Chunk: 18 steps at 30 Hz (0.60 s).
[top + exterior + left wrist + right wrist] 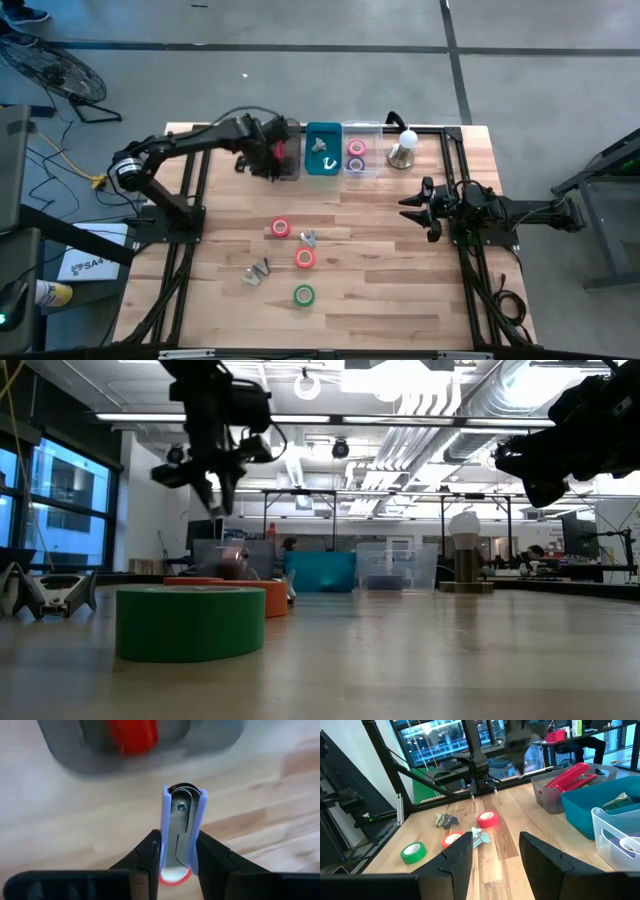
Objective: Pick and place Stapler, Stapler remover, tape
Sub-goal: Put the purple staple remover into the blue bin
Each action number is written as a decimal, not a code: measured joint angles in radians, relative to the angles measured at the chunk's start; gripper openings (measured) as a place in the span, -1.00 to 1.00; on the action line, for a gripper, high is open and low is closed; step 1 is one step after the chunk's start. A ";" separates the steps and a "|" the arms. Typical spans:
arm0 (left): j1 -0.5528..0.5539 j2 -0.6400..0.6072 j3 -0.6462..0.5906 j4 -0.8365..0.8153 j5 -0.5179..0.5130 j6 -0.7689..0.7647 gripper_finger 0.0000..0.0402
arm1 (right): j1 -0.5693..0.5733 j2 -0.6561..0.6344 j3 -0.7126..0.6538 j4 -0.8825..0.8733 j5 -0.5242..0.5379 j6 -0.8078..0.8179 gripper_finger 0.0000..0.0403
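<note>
My left gripper should keep the staple remover and move about 18 cm across, over the teal bin [324,135], and about 3 cm down before it lets go: it hangs high, short of that bin, and would miss if I opened now.
My left gripper [268,160] hangs over the near-left side of the grey bin [290,165] at the table's far edge, shut on a staple remover [181,830] with metal claws and lavender sides. The red stapler [570,775] lies slanting in that grey bin. Red tape [280,228], orange tape [305,258] and green tape [303,295] lie flat on the table, with two more removers [308,238] [258,270] beside them. Pink and purple rolls sit in the clear bin [360,155]. My right gripper [418,207] waits open at the table's right. My left gripper pinches the staple remover between its two fingers [145,860], one on each lavender plastic side [165,845]. The fingers come from above, pointing down. The remover's rounded metal end [182,790] sticks out beyond the fingertips, lifted clear of the table.
A teal bin [322,150] with another remover inside stands between the grey and clear bins. A light bulb on a metal stand [403,150] stands right of the clear bin. Bare wood lies between the bins and the loose rolls, and across the table's right half.
</note>
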<state>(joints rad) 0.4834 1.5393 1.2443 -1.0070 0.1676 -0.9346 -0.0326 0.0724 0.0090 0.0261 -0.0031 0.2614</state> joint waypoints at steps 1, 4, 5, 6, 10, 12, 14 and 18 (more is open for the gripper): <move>0.010 0.012 0.026 0.002 -0.003 0.018 -0.56 | 0.000 0.000 0.000 0.000 0.000 0.000 -0.24; 0.038 0.055 0.086 0.001 0.000 0.073 -0.56 | 0.000 0.000 0.000 0.000 0.000 0.000 -0.24; 0.046 0.068 0.105 0.000 0.002 0.090 -0.56 | 0.000 0.000 0.000 0.000 0.000 0.000 -0.24; 0.054 0.082 0.124 0.006 0.007 0.108 -0.56 | 0.000 0.000 0.000 0.000 0.000 0.000 -0.24; 0.084 0.143 0.190 0.008 0.020 0.171 -0.56 | 0.000 0.000 0.000 0.000 0.000 0.000 -0.24; 0.096 0.173 0.225 0.010 0.022 0.201 -0.56 | 0.000 0.000 0.000 0.000 0.000 0.000 -0.24; 0.103 0.204 0.260 0.011 0.026 0.239 -0.56 | 0.000 0.000 0.000 0.000 0.000 0.000 -0.24; 0.112 0.261 0.323 0.037 0.027 0.345 -0.56 | 0.000 0.000 0.000 0.000 0.000 0.000 -0.24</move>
<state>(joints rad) 0.5959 1.8008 1.5674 -0.9698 0.1948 -0.5900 -0.0326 0.0724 0.0090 0.0261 -0.0032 0.2613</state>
